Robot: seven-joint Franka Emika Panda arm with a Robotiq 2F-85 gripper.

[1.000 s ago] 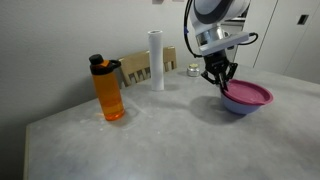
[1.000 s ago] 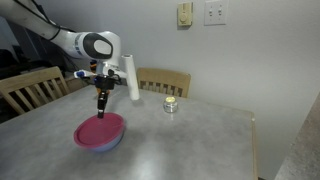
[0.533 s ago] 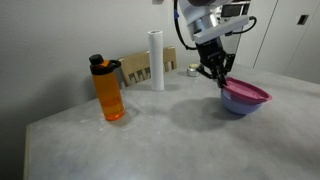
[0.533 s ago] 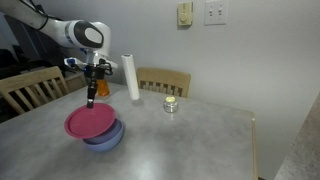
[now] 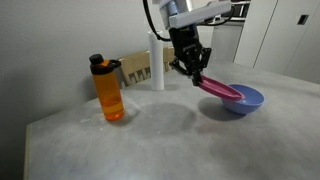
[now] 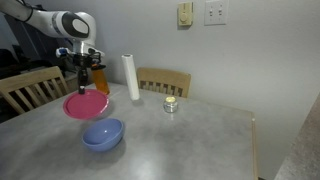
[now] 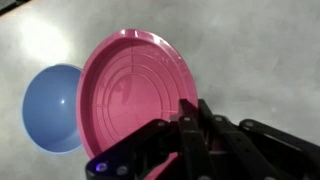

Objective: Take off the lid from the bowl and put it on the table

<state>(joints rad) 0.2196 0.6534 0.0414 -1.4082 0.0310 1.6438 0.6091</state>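
My gripper needs to lower the magenta-pink lid before releasing it: the lid hangs tilted above the table, close beside the bowl, so if I opened now, the lid would drop.
My gripper (image 5: 196, 70) is shut on the rim of the magenta-pink lid (image 5: 222, 90) and holds it in the air, tilted, off the bowl. In an exterior view the lid (image 6: 86, 104) hangs under the gripper (image 6: 82, 86), above and beside the periwinkle-blue bowl (image 6: 102, 134). The bowl (image 5: 243, 101) stands open and empty on the grey table (image 5: 160, 140). In the wrist view the lid (image 7: 135, 90) fills the middle, held at its edge by the gripper (image 7: 190, 125), with the bowl (image 7: 50, 108) to the left of it.
An orange bottle with a black cap (image 5: 108, 89) stands on the table. A white roll (image 5: 156, 60) stands upright at the back, also seen in an exterior view (image 6: 130, 77). A small jar (image 6: 171, 104) and wooden chairs (image 6: 165, 80) are at the table's far edge.
The gripper has lifted the lid off the bowl and carried it sideways toward the orange bottle. The bowl now stands uncovered.
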